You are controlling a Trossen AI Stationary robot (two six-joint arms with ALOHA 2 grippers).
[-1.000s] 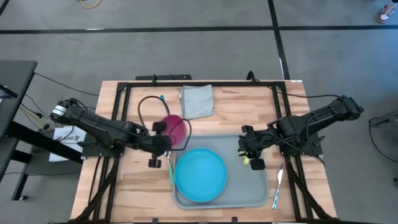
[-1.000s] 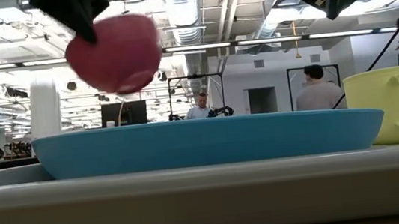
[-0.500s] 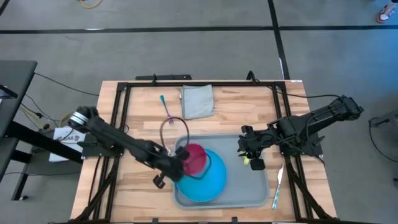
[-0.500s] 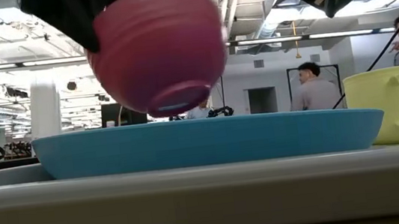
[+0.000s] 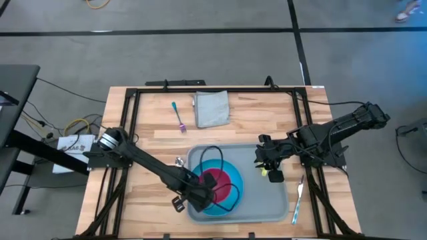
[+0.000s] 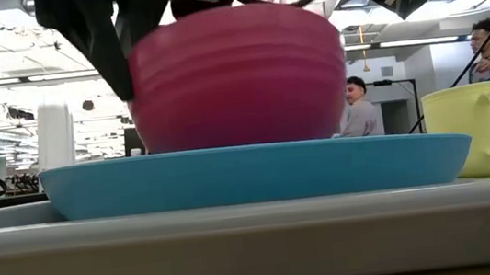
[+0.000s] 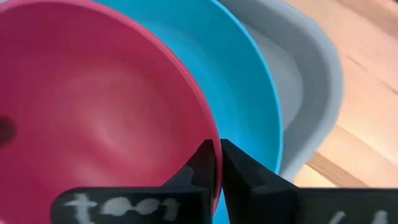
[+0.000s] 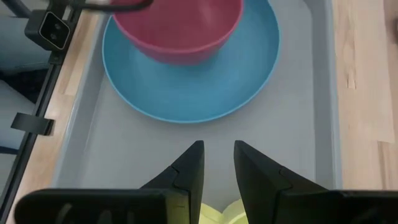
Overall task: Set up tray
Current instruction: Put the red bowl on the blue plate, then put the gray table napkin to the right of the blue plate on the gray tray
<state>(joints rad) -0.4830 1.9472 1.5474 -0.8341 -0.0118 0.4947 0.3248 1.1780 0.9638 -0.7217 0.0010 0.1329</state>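
Note:
My left gripper is holding the magenta bowl [image 5: 220, 187] upright inside the blue plate's rim. It should let go of the bowl now, as the bowl would rest on the plate.
A magenta bowl [image 5: 220, 187] sits upright over the round blue plate [image 5: 235, 172], which lies on the large grey tray [image 5: 277, 200]. My left gripper [image 5: 203, 195] is shut on the bowl at its left near side. In the low view the bowl [image 6: 238, 78] fills the middle, and its base is hidden behind the plate's rim [image 6: 249, 169]. A yellow mug [image 6: 477, 129] stands on the right part of the tray. My right gripper [image 8: 219, 155] hovers above the mug, open by a narrow gap, touching nothing. My left gripper pinches the bowl's rim [image 7: 198, 115] on its left near side, one finger inside the bowl and one outside. The fingers come slanting down from the table's left. The bowl stands upright with its bottom down in the plate; whether it rests there cannot be told.
A folded grey napkin [image 5: 211, 109] and a purple fork with a teal handle [image 5: 178, 117] lie on the wood toward the far edge. A knife [image 5: 298, 193] lies right of the tray. A black frame rings the table. People stand in the room behind.
My left gripper has carried the bowl from beyond the tray's far left corner toward the near edge and the right, and down. The bowl was high and tilted; now it stands upright, low over the plate. The right arm has kept still.

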